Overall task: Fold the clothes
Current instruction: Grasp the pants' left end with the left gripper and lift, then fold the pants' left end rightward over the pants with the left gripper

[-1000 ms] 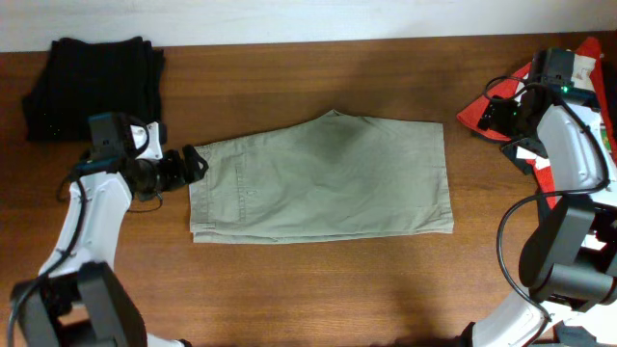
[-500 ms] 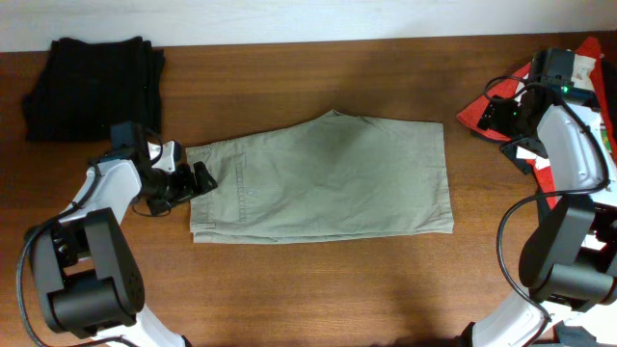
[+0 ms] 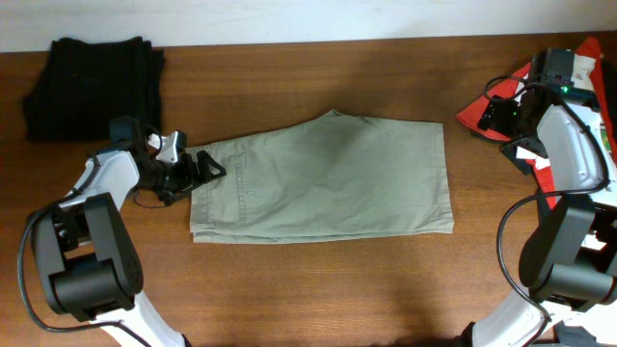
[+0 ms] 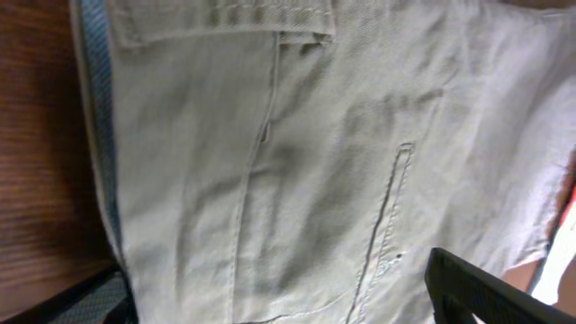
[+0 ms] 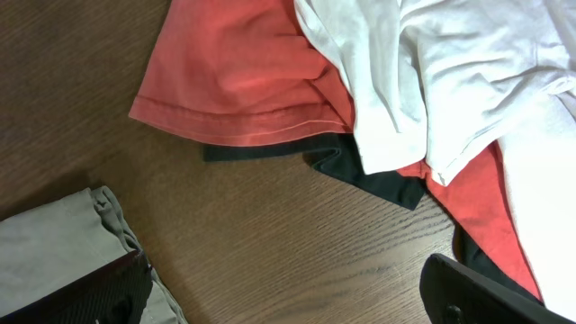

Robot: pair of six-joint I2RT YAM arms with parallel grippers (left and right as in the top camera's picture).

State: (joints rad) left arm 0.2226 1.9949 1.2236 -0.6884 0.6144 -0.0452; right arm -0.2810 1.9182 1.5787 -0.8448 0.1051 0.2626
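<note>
I should grab the waistband end [image 3: 198, 179] of the khaki trousers [image 3: 323, 178] with my left gripper next, to fold that end over onto the legs.
The khaki trousers [image 3: 323, 178] lie folded flat in the middle of the wooden table. Their waistband end is at the left. My left gripper [image 3: 204, 166] is open over the waistband corner, with its fingers spread above the cloth. The left wrist view shows the trousers [image 4: 297, 162] close up, with a pocket seam, and nothing is held between the fingers. My right gripper [image 3: 501, 116] is open and empty above bare wood at the far right, beside the trousers' right edge [image 5: 54, 252].
A folded black garment [image 3: 93, 82] lies at the back left. A red cloth [image 5: 243, 72], a white T-shirt [image 5: 450, 72] and a dark cloth [image 5: 360, 171] are piled at the right edge of the table [image 3: 308, 289].
My left gripper has moved right from beside the trousers onto their waistband corner, and the arm has swung closer. The right arm has not moved.
</note>
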